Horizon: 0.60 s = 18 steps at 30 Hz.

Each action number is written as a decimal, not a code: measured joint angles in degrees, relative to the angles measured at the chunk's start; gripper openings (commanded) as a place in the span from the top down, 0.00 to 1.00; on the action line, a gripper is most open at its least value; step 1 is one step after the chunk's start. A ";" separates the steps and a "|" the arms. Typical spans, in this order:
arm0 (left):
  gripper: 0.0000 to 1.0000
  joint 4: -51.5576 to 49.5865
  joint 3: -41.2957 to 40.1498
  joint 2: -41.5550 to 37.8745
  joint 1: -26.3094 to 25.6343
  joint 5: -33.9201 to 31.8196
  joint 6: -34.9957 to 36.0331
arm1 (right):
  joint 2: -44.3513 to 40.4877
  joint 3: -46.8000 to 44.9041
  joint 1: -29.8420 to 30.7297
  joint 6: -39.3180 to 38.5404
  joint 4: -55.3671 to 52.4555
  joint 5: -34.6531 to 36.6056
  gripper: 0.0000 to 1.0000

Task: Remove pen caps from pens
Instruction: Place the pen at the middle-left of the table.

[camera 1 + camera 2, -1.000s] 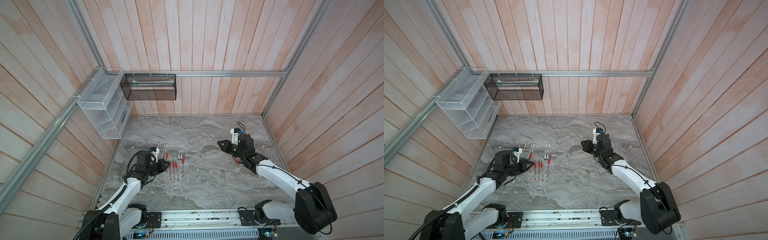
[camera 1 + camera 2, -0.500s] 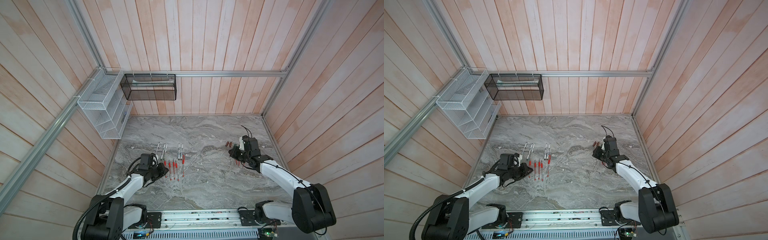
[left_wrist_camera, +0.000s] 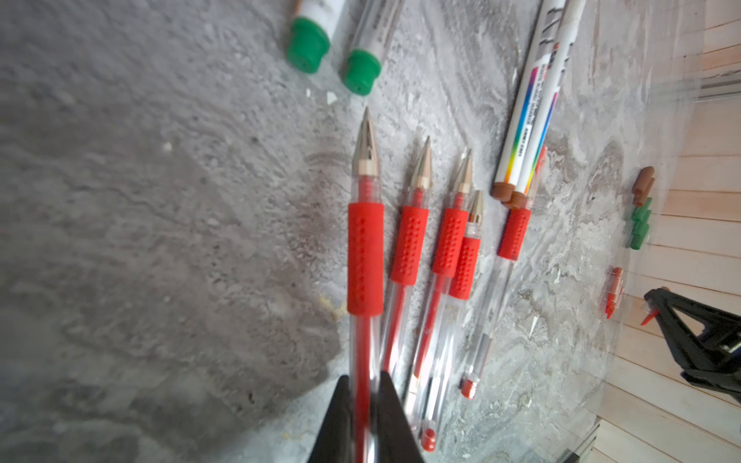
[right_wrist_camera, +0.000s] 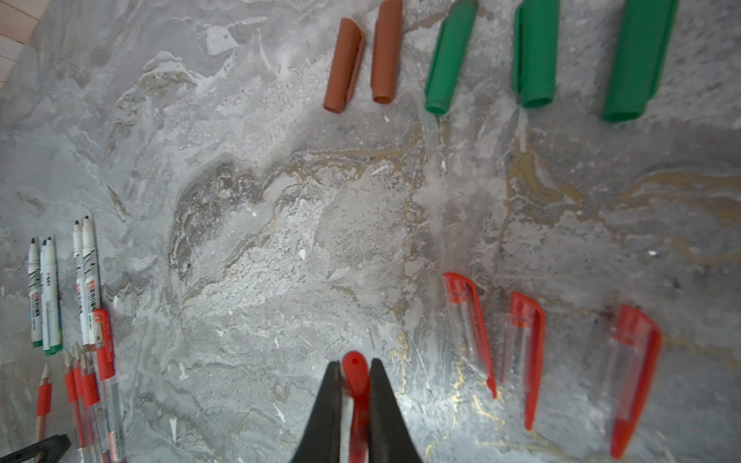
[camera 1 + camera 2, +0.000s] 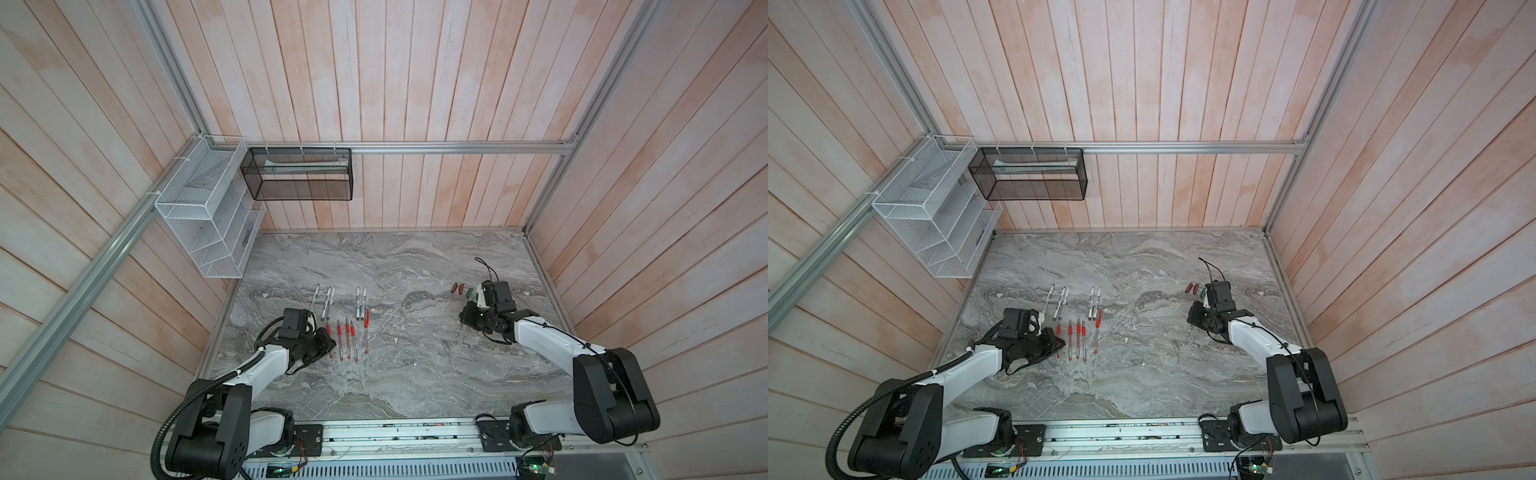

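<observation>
The clear pen is low above empty table, nearly parallel beside the other red pens, so it is time for my left gripper to release the clear pen.
My left gripper [image 3: 363, 387] is shut on a clear pen with a red grip [image 3: 365, 256], its metal tip bare. It lines up beside several other uncapped red pens [image 3: 409, 244]. In both top views this gripper [image 5: 328, 347] [image 5: 1059, 344] sits at the left end of that row [image 5: 347, 338]. White markers [image 5: 328, 303] [image 5: 1094, 301] lie just behind. My right gripper [image 4: 355, 366] [image 5: 465, 320] is shut on a red cap [image 4: 356, 385], low over the table. Red clip caps [image 4: 469, 328] lie beside it, with brown caps [image 4: 345, 66] and green caps [image 4: 535, 52] farther off.
One red pen [image 4: 102, 332] next to the markers wears a red cap. A white wire rack [image 5: 199, 224] hangs on the left wall and a black mesh basket [image 5: 299, 174] on the back wall. The right wall [image 5: 623, 249] stands close to my right arm.
My right gripper swung right and down with the red cap, towards the loose caps. My left gripper drew back towards the front and lowered the pen beside the red row.
</observation>
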 measured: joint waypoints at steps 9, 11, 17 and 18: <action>0.74 -0.13 0.00 -0.39 0.00 -0.59 -0.28 | 2.69 0.04 -1.36 -2.75 -1.40 1.42 1.00; 0.70 -0.17 0.00 -0.52 0.00 -0.68 -0.39 | 3.02 0.07 -1.73 -3.21 -1.66 1.62 1.00; 0.63 -0.44 0.00 -2.80 0.11 -0.87 -0.33 | 3.21 0.42 -2.56 -4.68 -2.97 2.82 0.99; 0.60 -0.33 -0.11 -3.54 0.31 -0.81 -0.37 | 3.26 0.57 -2.62 -4.92 -3.21 3.06 0.99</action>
